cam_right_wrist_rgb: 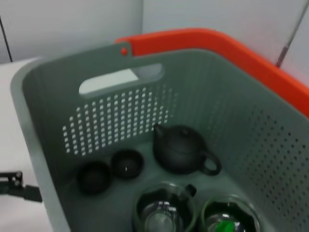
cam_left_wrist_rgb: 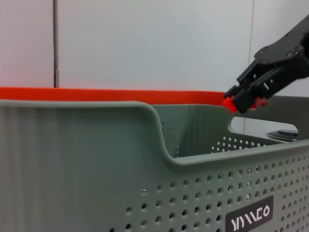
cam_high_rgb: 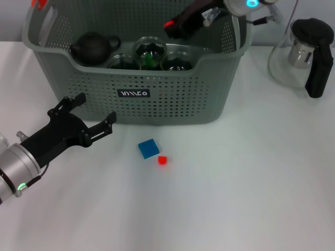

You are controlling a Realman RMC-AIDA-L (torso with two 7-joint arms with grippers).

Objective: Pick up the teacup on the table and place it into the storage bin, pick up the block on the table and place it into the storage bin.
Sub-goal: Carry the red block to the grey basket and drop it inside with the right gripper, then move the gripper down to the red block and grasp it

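Observation:
The red block hangs inside the storage bin's rim over the glass cups and would land in the bin, so it is time for my right gripper to open.
The storage bin (cam_high_rgb: 172, 99) stands at the back of the table. On its floor sit two small dark teacups (cam_right_wrist_rgb: 127, 163), a dark teapot (cam_right_wrist_rgb: 181, 150) and glass cups (cam_right_wrist_rgb: 164, 210). No teacup shows on the table. A blue block (cam_high_rgb: 148, 148) and a smaller red block (cam_high_rgb: 163, 160) lie on the table in front of the bin. My right gripper (cam_high_rgb: 175, 26) hangs over the bin's back right part, with red at its tip; it also shows in the left wrist view (cam_left_wrist_rgb: 244, 96). My left gripper (cam_high_rgb: 97, 112) is open and empty, low at the front left, left of the blocks.
A glass jug (cam_high_rgb: 301, 52) with a black handle stands right of the bin. The bin's orange handle (cam_right_wrist_rgb: 217, 53) runs along its far rim. White table stretches in front of and right of the blocks.

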